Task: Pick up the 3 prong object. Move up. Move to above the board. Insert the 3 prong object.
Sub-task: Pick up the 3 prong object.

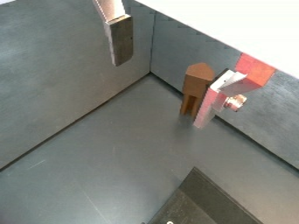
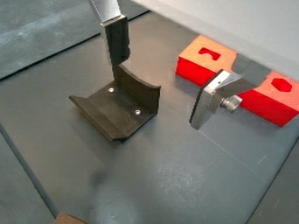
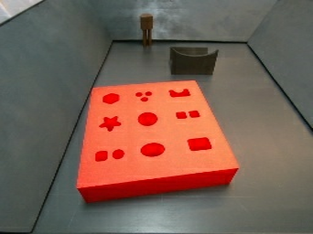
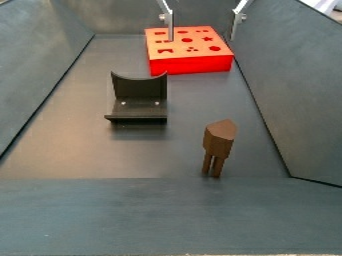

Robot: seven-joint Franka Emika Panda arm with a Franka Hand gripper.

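My gripper needs to grab the 3 prong object by its solid block top [image 3: 146, 21] next, so that its prongs stay free to slot into the board [image 3: 153, 128].
The 3 prong object [image 4: 218, 147] is a small brown piece standing upright on its prongs on the grey floor, near a wall. It shows in a wrist view [image 1: 195, 87] and far back in a side view [image 3: 146, 27]. The red board [image 3: 153, 128] with cut-out holes lies flat at the other end of the bin [image 4: 187, 48]. My gripper [image 4: 203, 10] is open and empty, high above the board's end and far from the 3 prong object. Its fingers [image 1: 121, 39] are spread wide in both wrist views [image 2: 117, 39].
The dark fixture [image 4: 136, 98] stands on the floor between the board and the 3 prong object, and shows in a wrist view [image 2: 117, 109] and a side view [image 3: 192, 59]. Grey walls enclose the floor on all sides.
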